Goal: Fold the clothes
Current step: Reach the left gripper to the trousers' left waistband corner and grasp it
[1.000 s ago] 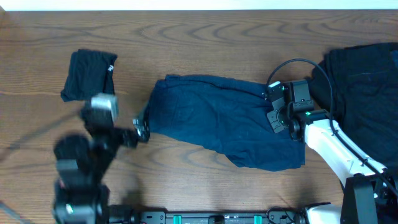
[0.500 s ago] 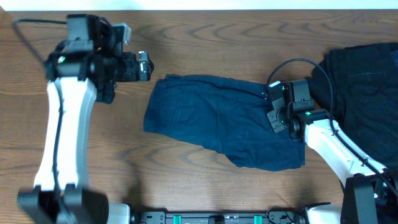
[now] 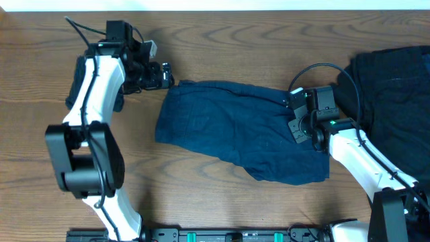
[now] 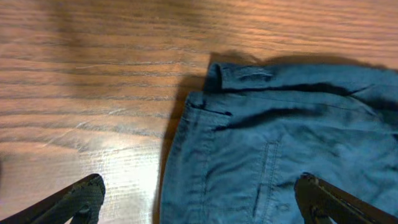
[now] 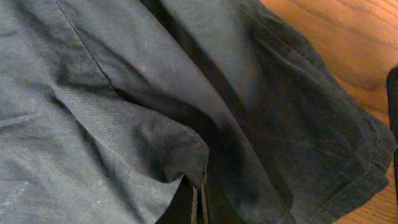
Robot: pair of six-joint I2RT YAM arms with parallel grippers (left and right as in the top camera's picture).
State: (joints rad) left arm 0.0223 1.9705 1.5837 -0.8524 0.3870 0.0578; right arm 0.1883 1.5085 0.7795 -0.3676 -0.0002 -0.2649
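Observation:
The navy shorts need to be straightened between both grippers for folding. My left gripper will next grab their belt-loop corner, opposite my right gripper's fold.
The navy shorts (image 3: 235, 128) lie spread flat across the middle of the table. My left gripper (image 3: 166, 75) hovers open over their far left corner. In the left wrist view that corner (image 4: 273, 130), with its seams and a belt loop, lies between my spread fingertips (image 4: 84, 194); the left gripper (image 4: 199, 200) holds nothing. My right gripper (image 3: 297, 129) rests on the shorts' right side, shut on a fold of the cloth. In the right wrist view the closed right gripper (image 5: 196, 200) pinches that dark fold (image 5: 155, 143).
A larger black garment (image 3: 396, 87) lies at the far right, behind my right arm. A small folded black garment (image 3: 118, 101) sits at the far left, mostly hidden under my left arm. Bare wood table (image 3: 201, 195) runs along the near edge.
My left arm has swung from the near left of the table to the far left, bringing its open gripper to the shorts' far left corner. The right arm and the shorts have not moved.

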